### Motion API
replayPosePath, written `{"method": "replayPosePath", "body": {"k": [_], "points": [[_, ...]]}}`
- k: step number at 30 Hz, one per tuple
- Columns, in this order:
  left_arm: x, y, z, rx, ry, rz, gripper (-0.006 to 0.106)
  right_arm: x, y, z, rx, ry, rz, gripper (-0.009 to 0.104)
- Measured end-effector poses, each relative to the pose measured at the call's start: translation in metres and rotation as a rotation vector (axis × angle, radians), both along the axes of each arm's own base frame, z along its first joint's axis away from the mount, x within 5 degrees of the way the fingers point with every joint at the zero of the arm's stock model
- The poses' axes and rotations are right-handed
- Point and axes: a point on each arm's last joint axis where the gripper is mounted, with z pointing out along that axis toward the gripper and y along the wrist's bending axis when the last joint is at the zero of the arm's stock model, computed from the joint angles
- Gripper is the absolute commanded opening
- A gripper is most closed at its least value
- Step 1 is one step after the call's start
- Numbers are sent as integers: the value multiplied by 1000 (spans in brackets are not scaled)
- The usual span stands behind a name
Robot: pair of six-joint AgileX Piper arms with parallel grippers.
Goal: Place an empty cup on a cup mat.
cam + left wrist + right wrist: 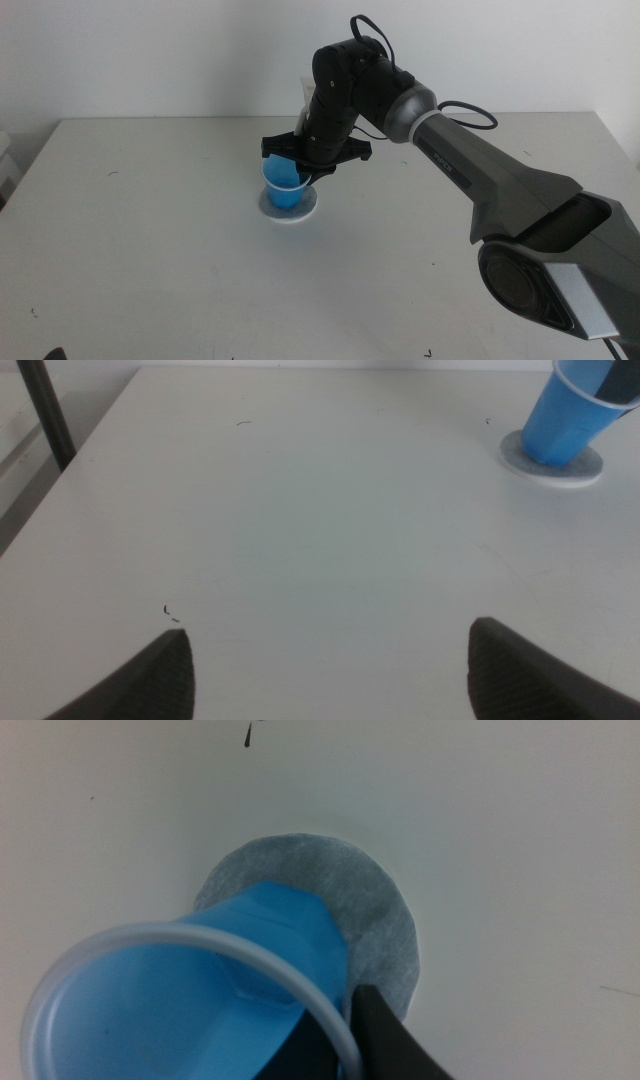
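Note:
I should release the blue cup with my right gripper, because its base is inside the edge of the grey cup mat. The cup would settle upright.
The blue cup (283, 186) stands tilted with its base on the round grey cup mat (292, 209) near the table's middle. My right gripper (301, 172) comes in from the right and is shut on the cup's rim. In the right wrist view one jaw lies outside the cup (262, 952) and the other inside, over the cup mat (378, 918). The cup is empty inside. The left wrist view shows the cup (566, 420) on the cup mat (582, 466) far off. My left gripper (328, 632) waits open near the table's front left.
The grey table (150, 250) stretches bare on all sides of the mat, with a few small dark specks (170, 612). A dark upright post (45, 410) stands beside the table's left edge. The right arm's long link (500, 180) crosses the table's right half.

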Motion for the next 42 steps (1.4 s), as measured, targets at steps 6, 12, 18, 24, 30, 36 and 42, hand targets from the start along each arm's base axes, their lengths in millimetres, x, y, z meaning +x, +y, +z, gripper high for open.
{"method": "replayPosePath", "body": {"k": [6,12,18,24,30,36,42], "points": [[0,0,0,0,0,0,105,-1,1,0,-15,-8,9,15],[0,0,0,0,0,0,105,0,1,0,-23,-19,28,44],[0,0,0,0,0,0,105,1,2,16,-2,-73,30,58],[0,0,0,0,0,0,105,1,2,36,33,-127,29,60],[0,0,0,0,0,0,105,-7,0,68,52,-185,61,60],[0,0,0,0,0,0,105,-25,-10,128,79,-306,128,60],[0,0,0,0,0,0,105,-38,-34,182,95,-416,111,60]]}}
